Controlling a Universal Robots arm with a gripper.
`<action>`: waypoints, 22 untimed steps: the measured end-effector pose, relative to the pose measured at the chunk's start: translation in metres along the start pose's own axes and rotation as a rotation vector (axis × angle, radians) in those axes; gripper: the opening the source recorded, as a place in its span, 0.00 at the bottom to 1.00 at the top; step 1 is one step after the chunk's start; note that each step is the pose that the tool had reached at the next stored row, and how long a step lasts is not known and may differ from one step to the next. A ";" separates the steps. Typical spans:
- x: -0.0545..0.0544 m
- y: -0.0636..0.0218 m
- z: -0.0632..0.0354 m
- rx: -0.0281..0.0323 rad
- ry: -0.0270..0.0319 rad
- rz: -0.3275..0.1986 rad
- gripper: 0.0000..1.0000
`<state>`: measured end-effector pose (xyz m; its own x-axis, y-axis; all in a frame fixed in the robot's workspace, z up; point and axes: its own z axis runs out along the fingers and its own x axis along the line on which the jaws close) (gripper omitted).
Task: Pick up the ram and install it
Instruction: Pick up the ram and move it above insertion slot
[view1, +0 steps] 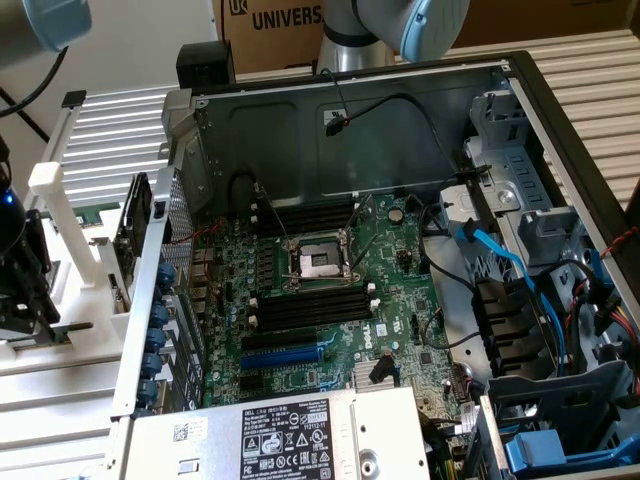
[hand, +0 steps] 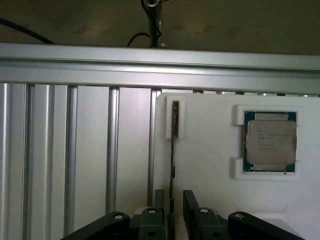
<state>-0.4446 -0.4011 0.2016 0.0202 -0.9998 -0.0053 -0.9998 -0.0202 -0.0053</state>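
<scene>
I need to grab the ram next by the middle of its upper long edge (hand: 171, 209), because the white holder block (hand: 181, 119) surrounds the end of the ram.
The ram (hand: 172, 165) stands on edge in a slot of a white holder plate (hand: 210, 195), seen as a thin dark stick. My gripper (hand: 173, 212) is open and straddles its near end, one black finger (hand: 158, 207) on each side with a small gap to the board. In the exterior view my gripper (view1: 40, 322) hangs at the far left over the white fixture (view1: 60, 210), outside the open computer case. Inside the case the motherboard (view1: 330, 300) shows long black memory slots (view1: 310, 310) on either side of the processor socket (view1: 315, 262).
A square silver processor chip (hand: 270, 144) sits in a recess of the same white plate, beside the ram. The plate rests on ribbed aluminium rails (hand: 75, 165). The case's metal wall (view1: 150, 300) stands between the fixture and the motherboard. Blue and black cables (view1: 500, 270) crowd the exterior view's right.
</scene>
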 end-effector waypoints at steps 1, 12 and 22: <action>0.000 0.0003 0.0002 0.0002 0.0001 0.000 0.29; 0.000 0.0011 0.0010 0.0004 0.0001 0.000 0.29; 0.000 0.0011 0.0009 0.0002 0.0001 0.000 0.20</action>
<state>-0.4457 -0.4010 0.2007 0.0203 -0.9998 -0.0052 -0.9998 -0.0203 -0.0055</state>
